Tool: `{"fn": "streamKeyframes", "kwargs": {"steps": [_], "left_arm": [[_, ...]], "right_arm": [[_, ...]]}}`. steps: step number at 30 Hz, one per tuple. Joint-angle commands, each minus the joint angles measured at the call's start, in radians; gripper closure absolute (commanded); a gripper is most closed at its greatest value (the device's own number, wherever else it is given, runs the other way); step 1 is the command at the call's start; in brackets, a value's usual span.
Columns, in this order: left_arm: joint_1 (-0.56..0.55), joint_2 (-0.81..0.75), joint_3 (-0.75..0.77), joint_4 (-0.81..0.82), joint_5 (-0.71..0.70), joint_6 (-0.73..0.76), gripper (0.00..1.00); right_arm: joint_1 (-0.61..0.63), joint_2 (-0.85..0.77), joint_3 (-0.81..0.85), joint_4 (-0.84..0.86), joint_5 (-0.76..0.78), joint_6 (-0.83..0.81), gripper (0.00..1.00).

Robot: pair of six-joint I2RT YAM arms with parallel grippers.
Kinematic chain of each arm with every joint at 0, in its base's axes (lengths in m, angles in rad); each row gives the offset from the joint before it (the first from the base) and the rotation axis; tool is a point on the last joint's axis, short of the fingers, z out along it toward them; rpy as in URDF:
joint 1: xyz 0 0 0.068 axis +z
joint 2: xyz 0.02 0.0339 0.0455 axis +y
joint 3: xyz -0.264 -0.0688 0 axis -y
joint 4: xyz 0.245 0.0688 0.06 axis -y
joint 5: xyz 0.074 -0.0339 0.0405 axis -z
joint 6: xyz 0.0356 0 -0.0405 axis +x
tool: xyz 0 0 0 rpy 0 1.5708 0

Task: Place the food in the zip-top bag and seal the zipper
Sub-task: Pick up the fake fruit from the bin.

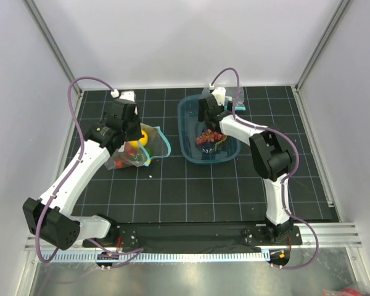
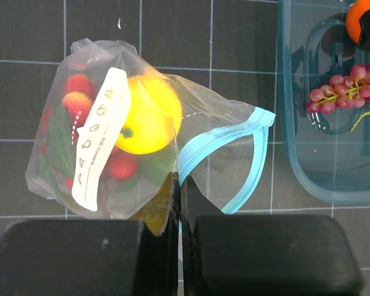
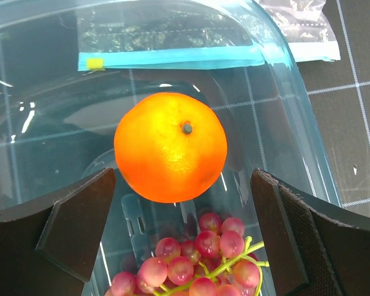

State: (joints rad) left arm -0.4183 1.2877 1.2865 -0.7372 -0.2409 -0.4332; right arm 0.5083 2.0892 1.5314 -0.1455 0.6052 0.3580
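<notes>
I need to grab the purple grape bunch (image 3: 197, 262) by its green stem end (image 3: 251, 254) with my right gripper next, so it hangs lengthwise to enter the zip-top bag's opening.
The zip-top bag (image 2: 216, 117) lies on the mat, mouth open, and also shows in the top view (image 1: 155, 143). Inside it are a yellow lemon (image 2: 145, 114), red strawberries (image 2: 77, 92) and green leaves (image 2: 155, 165). Its teal zipper (image 2: 256, 154) gapes in a loop. My left gripper (image 2: 179, 183) is shut on the bag's edge by the zipper; it also shows in the top view (image 1: 137, 139). My right gripper (image 3: 184, 176) is open, its fingers either side of the orange (image 3: 170, 147) above the purple grape bunch (image 3: 197, 262), both in the tub.
The teal translucent tub (image 1: 188, 151) stands right of the bag; its wall shows in the right wrist view (image 3: 296, 123). A smaller clear bag with a teal strip (image 3: 172, 58) lies behind the tub. White walls enclose the black gridded mat (image 1: 191, 191).
</notes>
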Motion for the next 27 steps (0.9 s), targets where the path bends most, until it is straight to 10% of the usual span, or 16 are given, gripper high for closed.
{"fn": "streamKeyframes", "kwargs": {"steps": [1, 18, 27], "left_arm": [[0.007, -0.011, 0.023, 0.018, 0.009, 0.007, 1.0], [0.006, -0.014, 0.023, 0.018, 0.011, 0.005, 1.0], [0.007, -0.019, 0.022, 0.018, 0.011, 0.005, 1.0]], "right_arm": [[-0.005, -0.012, 0.047, -0.009, 0.03, 0.032, 0.0], [0.01, -0.184, -0.178, -0.011, -0.001, 0.119, 0.0], [0.026, -0.157, -0.172, -0.152, 0.047, 0.427, 0.0]]}}
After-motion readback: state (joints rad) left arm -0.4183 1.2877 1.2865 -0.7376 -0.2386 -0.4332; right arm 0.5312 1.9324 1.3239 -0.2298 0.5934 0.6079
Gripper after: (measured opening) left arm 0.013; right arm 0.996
